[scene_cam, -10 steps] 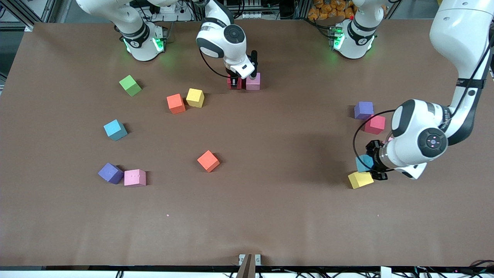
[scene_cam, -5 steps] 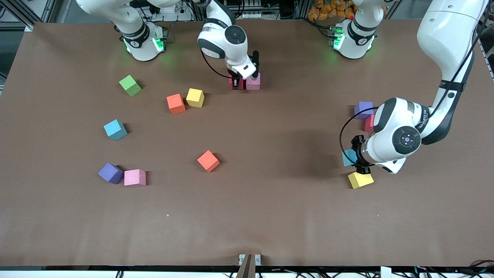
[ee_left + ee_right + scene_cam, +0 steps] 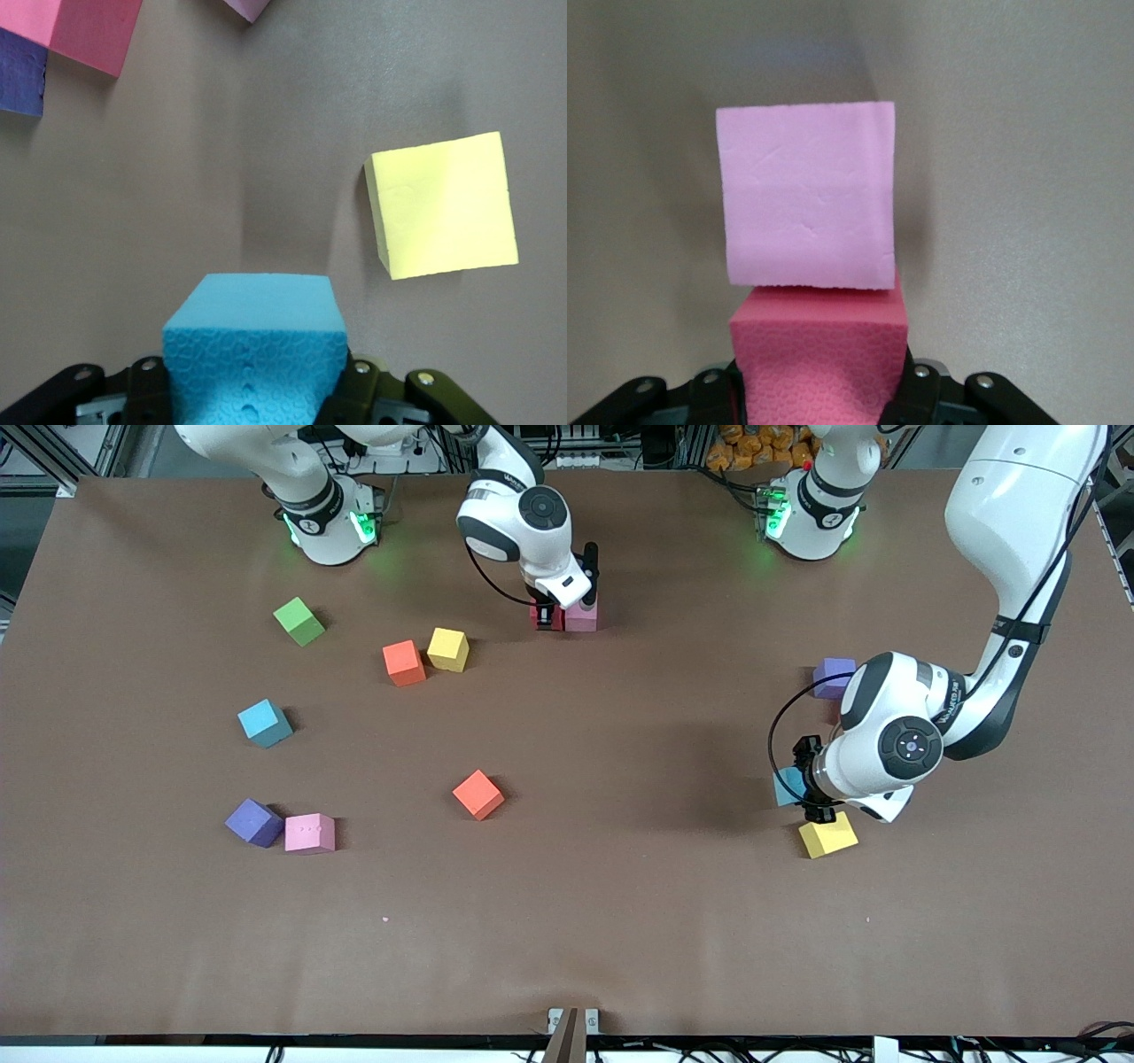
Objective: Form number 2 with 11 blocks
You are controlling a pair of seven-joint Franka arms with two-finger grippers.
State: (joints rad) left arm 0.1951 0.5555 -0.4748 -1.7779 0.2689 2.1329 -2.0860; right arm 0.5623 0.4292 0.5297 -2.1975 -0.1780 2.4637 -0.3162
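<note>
I need to open my right gripper, since the red block's lower edge [image 3: 559,628] meets the table level with the base of the pink block, so the red block would settle.
My right gripper [image 3: 547,615] is shut on a red block [image 3: 819,350], low at the table and pressed against a pink block [image 3: 806,195] near the robots' bases. My left gripper [image 3: 804,788] is shut on a blue block [image 3: 257,332], hanging over the table beside a loose yellow block [image 3: 828,837]. A purple block [image 3: 833,676] lies close by, and the left wrist view shows a pink-red block [image 3: 89,31] touching it. No number 2 shows in these views.
Toward the right arm's end lie a green cube [image 3: 299,621], an orange block [image 3: 403,662] touching a yellow block [image 3: 447,649], a blue block [image 3: 264,723], another orange block [image 3: 478,794], and a purple block [image 3: 253,821] beside a pink block [image 3: 310,833].
The left arm has carried the blue block toward the table's middle, now covering the pink-red block in the front view. The right gripper nudged the red block closer against the pink block.
</note>
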